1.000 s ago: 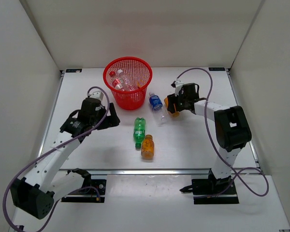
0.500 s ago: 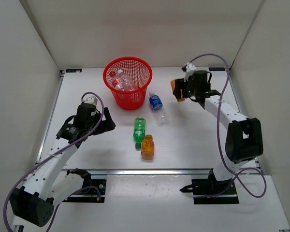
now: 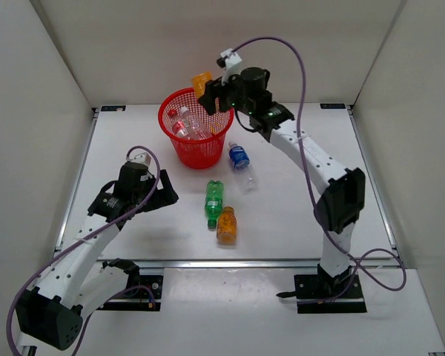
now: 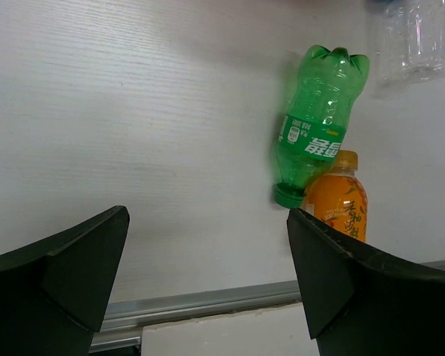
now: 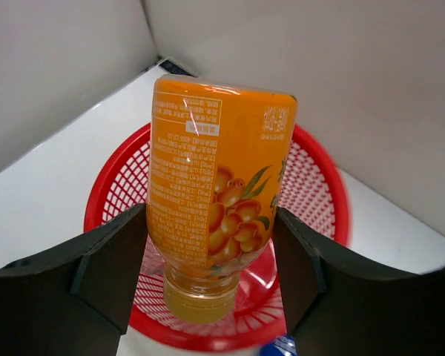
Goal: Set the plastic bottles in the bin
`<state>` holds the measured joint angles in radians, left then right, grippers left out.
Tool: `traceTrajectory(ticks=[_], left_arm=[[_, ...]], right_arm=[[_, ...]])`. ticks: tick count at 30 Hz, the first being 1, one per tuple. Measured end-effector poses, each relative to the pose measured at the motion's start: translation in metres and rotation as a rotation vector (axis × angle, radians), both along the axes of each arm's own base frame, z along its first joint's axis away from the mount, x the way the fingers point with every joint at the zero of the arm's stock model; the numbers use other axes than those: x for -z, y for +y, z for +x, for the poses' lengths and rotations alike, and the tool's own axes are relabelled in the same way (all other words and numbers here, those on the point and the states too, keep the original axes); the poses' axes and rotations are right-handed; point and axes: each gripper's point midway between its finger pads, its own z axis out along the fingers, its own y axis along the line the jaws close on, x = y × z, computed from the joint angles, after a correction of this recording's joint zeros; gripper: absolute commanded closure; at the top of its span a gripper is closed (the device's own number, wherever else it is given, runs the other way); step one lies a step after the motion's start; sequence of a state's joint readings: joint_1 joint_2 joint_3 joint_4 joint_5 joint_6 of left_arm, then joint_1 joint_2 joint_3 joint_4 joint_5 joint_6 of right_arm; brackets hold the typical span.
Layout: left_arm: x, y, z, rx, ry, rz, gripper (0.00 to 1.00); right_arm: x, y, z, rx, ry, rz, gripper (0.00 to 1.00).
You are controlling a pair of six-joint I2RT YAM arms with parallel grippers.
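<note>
The orange bottle hangs high over the bin's rim, short of the bin's open middle, so it next needs to go about 6 cm down and about 2 cm to the left before my right gripper releases it.
My right gripper (image 3: 210,87) is shut on an orange bottle (image 3: 201,81) and holds it in the air over the far right rim of the red mesh bin (image 3: 179,148). In the right wrist view the orange bottle (image 5: 219,189) hangs cap down above the bin (image 5: 320,193). A red-labelled bottle (image 3: 179,127) and a plain clear bottle (image 3: 192,124) lie inside the bin. A blue-labelled bottle (image 3: 241,164), a green bottle (image 3: 213,201) and a second orange bottle (image 3: 226,225) lie on the table. My left gripper (image 3: 165,190) is open and empty, left of the green bottle (image 4: 317,141).
White walls enclose the table on three sides. A metal rail (image 3: 230,262) runs along the near edge, also seen in the left wrist view (image 4: 208,305). The right arm's purple cable (image 3: 300,81) arches high over the table's right half.
My right gripper has swung left and up with the orange bottle, from the table's right side to above the bin. The left arm has shifted only slightly.
</note>
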<state>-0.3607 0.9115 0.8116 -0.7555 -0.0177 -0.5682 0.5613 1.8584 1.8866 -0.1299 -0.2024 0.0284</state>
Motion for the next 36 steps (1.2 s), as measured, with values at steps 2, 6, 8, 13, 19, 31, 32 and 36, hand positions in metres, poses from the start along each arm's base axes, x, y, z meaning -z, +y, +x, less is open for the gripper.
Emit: traceTrajectory(ticks=[2,6,8,13,19,31,32,36], left_arm=[[0.000,-0.001,-0.001,0.004,0.002,0.000,0.02],[0.001,-0.003,-0.002,0.019,0.004,0.000,0.01],[0.001,-0.006,-0.004,0.034,0.005,-0.003,0.02],[-0.001,-0.021,-0.006,0.087,0.001,-0.031,0.01],[0.012,-0.058,-0.003,0.199,0.022,-0.032,0.01],[0.064,-0.123,0.017,0.316,0.072,0.054,0.01],[0.066,-0.128,0.021,0.314,0.064,0.060,0.01],[0.072,-0.146,0.042,0.293,0.006,0.090,0.01]], right_arm=[[0.017,0.025,0.007,-0.024,0.035,-0.015,0.85],[0.061,0.039,0.011,-0.034,0.131,-0.069,0.35],[0.075,0.038,0.009,-0.031,0.172,-0.091,0.05],[0.067,0.037,0.005,-0.027,0.159,-0.094,0.01],[0.037,0.007,-0.025,-0.004,0.131,-0.077,0.01],[0.099,-0.170,-0.131,0.291,0.289,-0.103,0.01],[0.115,-0.184,-0.140,0.319,0.330,-0.109,0.01],[0.171,-0.219,-0.176,0.389,0.494,-0.138,0.01]])
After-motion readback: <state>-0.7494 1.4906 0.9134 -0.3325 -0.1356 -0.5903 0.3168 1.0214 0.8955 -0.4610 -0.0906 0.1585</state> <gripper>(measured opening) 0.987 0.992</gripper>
